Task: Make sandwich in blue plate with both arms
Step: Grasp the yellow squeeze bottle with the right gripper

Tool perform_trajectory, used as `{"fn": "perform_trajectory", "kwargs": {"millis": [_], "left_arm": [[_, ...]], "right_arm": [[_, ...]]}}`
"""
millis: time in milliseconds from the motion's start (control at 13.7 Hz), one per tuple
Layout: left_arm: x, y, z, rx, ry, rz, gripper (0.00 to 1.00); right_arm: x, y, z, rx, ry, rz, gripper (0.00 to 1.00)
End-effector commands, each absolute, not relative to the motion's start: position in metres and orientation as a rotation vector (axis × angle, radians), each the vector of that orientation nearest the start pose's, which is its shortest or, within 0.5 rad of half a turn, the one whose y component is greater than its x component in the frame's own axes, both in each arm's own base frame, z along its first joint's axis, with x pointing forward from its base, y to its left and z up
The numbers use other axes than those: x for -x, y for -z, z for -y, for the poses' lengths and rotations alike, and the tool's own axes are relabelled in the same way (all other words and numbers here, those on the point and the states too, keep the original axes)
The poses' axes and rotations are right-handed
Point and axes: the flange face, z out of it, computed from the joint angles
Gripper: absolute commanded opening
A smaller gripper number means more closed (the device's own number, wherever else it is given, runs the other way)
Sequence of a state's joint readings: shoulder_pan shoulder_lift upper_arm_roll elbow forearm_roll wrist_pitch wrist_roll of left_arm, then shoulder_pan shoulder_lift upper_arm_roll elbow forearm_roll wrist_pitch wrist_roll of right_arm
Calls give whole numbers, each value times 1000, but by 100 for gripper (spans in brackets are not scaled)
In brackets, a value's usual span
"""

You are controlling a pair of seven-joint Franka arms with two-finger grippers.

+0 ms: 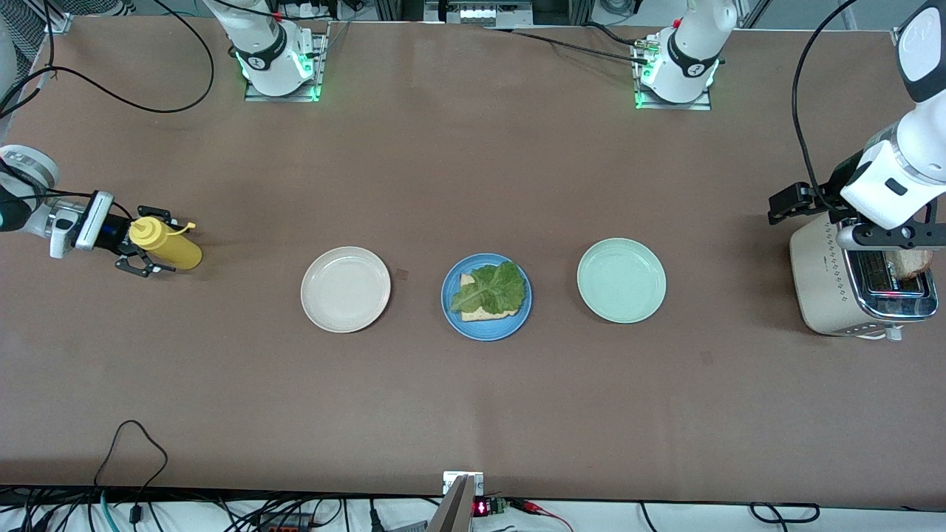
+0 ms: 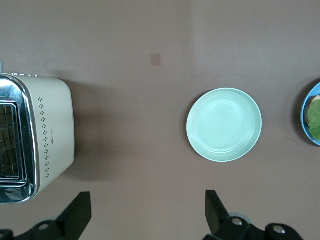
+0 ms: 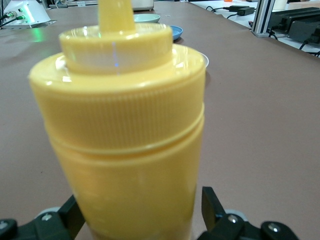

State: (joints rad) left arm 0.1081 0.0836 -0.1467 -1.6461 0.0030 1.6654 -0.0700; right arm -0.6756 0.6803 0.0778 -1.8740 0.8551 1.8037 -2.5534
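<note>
The sandwich needs sauce. My right gripper should next pick up the yellow squeeze bottle by its body below the cap.
The blue plate lies mid-table between two other plates. It holds one tan bread slice with a crinkled green lettuce leaf on top; this sandwich has no upper slice. Its edge shows in the left wrist view. My left gripper hangs open and empty over the table beside the toaster. A second bread slice stands in the toaster's slot. At the right arm's end, my right gripper is open, its fingers straddling a standing yellow squeeze bottle.
A beige plate lies beside the blue plate toward the right arm's end, a pale green plate toward the left arm's end. The cream toaster stands at the left arm's end. Cables trail along the table's edges.
</note>
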Motion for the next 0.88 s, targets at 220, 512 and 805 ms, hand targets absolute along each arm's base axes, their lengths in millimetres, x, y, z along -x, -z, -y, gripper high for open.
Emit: {"fn": "perform_trajectory", "kwargs": {"millis": [220,512,805], "left_arm": [[-580,-549,17,3142,-102,18,100],[-580,-549,17,3142,-102,18,100],[-581,-550,16,3142,-100,20,100]], "right_arm": [[-509,-136,259,1727,958,1492,0],[-533,-164,237,1729,923,1575,0],[-568,-229,202,1819,791,1687,0]]}}
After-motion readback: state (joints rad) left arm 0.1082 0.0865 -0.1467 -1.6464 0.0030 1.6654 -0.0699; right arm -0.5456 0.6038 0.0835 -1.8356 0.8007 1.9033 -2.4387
